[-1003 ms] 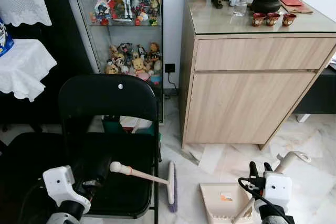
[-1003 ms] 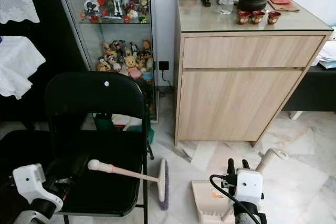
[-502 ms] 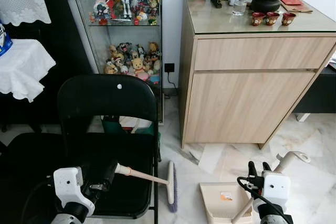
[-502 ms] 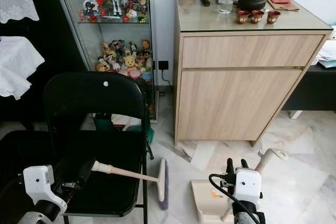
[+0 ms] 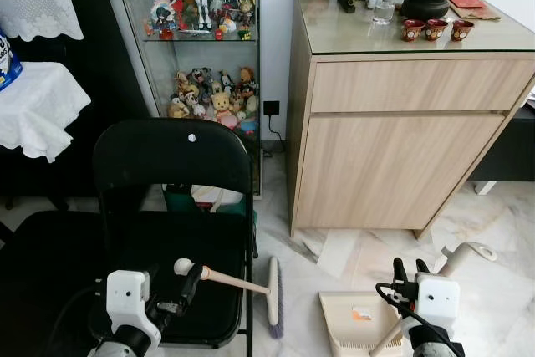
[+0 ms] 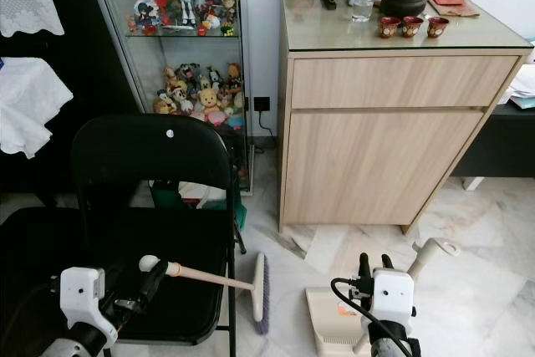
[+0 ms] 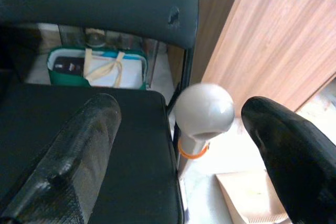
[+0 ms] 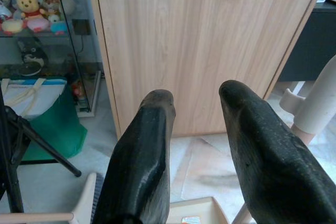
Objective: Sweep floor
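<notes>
The broom ends in a round, bulging knob, so the robot's left gripper should next grip it by the slim stick (image 5: 209,274) just below the knob, and then it can sweep.
A broom lies with its white knob (image 5: 182,266) over the black folding chair's seat (image 5: 209,298). Its pale stick slopes down to the brush head (image 5: 272,297) on the marble floor. My left gripper (image 5: 189,283) is open at the knob; in the left wrist view the knob (image 7: 203,109) sits between the two spread fingers (image 7: 89,140), not clamped. A beige dustpan (image 5: 359,319) rests on the floor to the right, its handle (image 5: 464,255) pointing up and away. My right gripper (image 5: 405,271) hovers open over the dustpan with nothing between its fingers (image 8: 144,156).
A wooden cabinet (image 5: 401,148) with cups and a teapot on top stands straight ahead. A glass display case (image 5: 205,64) of figurines is behind the chair, and a green bag (image 7: 97,68) sits between them. A white-draped table (image 5: 33,106) is at the left.
My left arm has moved rightward along the chair seat until its fingers reach the broom's knob. The broom, dustpan and right gripper have stayed about where they were.
</notes>
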Controlling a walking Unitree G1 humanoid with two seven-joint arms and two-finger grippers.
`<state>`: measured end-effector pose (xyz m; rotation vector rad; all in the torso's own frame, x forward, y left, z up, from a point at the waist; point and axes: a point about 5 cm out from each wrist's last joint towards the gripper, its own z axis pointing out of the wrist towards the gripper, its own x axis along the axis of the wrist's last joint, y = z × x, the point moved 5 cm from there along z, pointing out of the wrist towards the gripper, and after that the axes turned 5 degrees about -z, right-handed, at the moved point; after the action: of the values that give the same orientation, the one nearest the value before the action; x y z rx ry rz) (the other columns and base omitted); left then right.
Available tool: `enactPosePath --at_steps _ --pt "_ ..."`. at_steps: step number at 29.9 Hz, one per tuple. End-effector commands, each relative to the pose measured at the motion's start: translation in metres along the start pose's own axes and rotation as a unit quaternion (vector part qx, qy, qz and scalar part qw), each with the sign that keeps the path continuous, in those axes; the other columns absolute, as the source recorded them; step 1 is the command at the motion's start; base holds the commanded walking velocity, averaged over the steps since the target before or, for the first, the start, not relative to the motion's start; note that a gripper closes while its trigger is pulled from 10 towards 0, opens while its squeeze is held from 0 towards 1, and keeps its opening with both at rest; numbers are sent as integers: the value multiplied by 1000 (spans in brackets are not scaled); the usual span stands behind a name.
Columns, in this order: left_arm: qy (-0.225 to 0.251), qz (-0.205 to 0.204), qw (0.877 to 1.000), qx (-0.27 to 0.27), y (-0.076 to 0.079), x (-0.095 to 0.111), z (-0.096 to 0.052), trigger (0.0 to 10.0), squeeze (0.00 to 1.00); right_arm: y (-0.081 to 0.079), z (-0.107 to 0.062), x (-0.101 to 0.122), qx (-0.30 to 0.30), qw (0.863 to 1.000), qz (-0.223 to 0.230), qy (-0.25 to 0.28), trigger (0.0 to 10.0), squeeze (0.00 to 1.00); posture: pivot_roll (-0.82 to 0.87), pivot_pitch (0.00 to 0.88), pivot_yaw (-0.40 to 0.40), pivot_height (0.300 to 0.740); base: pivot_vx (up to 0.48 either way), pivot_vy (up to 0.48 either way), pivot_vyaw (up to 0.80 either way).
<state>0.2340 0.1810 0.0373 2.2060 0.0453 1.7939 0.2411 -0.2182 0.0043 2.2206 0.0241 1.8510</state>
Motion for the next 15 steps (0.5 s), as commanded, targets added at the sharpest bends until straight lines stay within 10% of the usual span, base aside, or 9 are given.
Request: enactPosePath --at_steps 1,15 --pt "-8 0 1000 -1 1 -6 2 10000 0 0 0 -3 0 1000 2 -6 10000 0 -81 0 2 740 0 0 0" --pt "-24 -26 999 13 -4 -23 26 10000 0 -2 -1 -7 1 1000 2 -11 10000 0 -97 0 7 740 0 0 0"
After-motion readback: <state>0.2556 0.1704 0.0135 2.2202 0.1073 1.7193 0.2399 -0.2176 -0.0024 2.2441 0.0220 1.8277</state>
